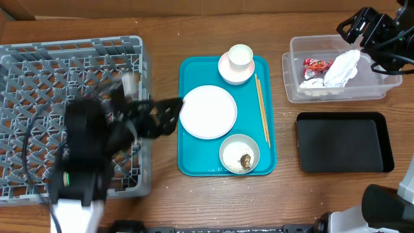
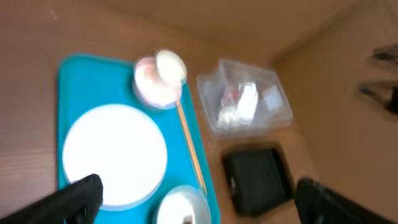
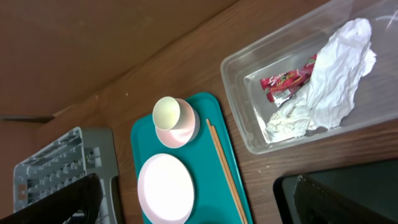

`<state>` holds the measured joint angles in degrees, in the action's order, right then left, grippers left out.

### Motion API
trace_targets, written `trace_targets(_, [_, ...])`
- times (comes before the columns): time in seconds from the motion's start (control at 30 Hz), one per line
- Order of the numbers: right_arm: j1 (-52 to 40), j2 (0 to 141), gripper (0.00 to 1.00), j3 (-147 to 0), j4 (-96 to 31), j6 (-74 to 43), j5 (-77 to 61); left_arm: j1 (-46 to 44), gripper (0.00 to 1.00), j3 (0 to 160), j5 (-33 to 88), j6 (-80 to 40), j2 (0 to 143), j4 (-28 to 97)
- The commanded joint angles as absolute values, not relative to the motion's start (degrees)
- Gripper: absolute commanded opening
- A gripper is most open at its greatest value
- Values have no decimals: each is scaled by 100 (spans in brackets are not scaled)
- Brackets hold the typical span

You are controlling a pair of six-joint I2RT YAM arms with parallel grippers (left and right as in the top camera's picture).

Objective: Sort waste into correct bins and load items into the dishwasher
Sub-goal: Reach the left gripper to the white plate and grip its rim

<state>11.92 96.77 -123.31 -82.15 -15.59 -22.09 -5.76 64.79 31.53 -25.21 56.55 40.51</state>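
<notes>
I will grab the round plate (image 1: 208, 111) next with my left gripper, by its rim on the chopsticks side. Then I can stand the plate upright in the dish rack.
The grey dish rack (image 1: 39, 71) fills the left. On the teal tray (image 1: 194, 162) lie the round plate (image 1: 208, 111), a white cup (image 1: 240, 55) in the pink dish (image 1: 228, 72), the chopsticks (image 1: 261, 107) and a white bowl (image 1: 239, 154) with rice and a brown lump. The clear tub (image 1: 336, 97) holds the red wrapper (image 1: 317, 65) and the white napkin (image 1: 341, 68). The black tray (image 1: 344, 142) is empty. My left gripper (image 1: 171, 115) is open and empty, just left of the plate (image 2: 115, 152). My right gripper (image 1: 356, 29) is open and empty, above the tub's far side (image 3: 249, 134).
The left arm's body hangs over the rack's right half. The right arm reaches in from the top right corner. Bare wooden table lies between the teal tray and the two bins.
</notes>
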Motion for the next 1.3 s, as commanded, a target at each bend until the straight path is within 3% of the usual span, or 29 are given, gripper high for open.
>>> trace_targets(0.0, [1197,9625,100,-12385,-8197,-1516,-2209,-1452,100,8302,2307,-1048,7017,5181])
trace_targets(0.13, [1197,9625,100,-12385,-8200,-1516,-2209,-2895,100,10086,228,-1028,8611,6528])
trace_targets(0.23, [1197,9625,100,-12385,-8200,-1516,-2209,-3627,100,10678,-696,-1026,9470,6707])
trace_targets(0.53, [1197,9625,100,-12385,-8197,-1516,-2209,-4237,100,10731,-917,-1175,11080,6340])
trace_targets(0.57, [1197,9625,100,-12385,-8200,-1514,-2209,-4233,96,10731,-899,-1293,11198,6342])
trace_targets(0.63, [1197,9625,100,-12385,-8197,-1516,-2209,-4195,61,10731,-897,-1549,11428,6375])
trace_targets(0.67, [1197,9625,100,-12385,-8200,-1516,-2209,-4174,54,10731,-897,-1667,11520,6386])
trace_targets(0.7, [1197,9625,100,-12385,-8200,-1516,-2209,-4163,54,10731,-897,-1809,11618,6394])
trace_targets(0.73, [1197,9625,100,-12385,-8200,-1516,-2209,-4158,65,10731,-897,-1968,11716,6405])
trace_targets(0.77, [1197,9625,100,-12385,-8200,-1516,-2209,-4160,68,10731,-895,-2123,11850,6405])
trace_targets(0.9, [1197,9625,100,-12385,-8197,-1516,-2209,-4171,64,10731,-792,-2453,12221,6366])
trace_targets(1.07, [1197,9625,100,-12385,-8200,-1516,-2206,-4169,46,10731,-683,-3004,12687,6311])
trace_targets(1.27, [1197,9625,100,-12385,-8200,-1514,-2209,-4169,45,10728,-698,-3304,13026,6187])
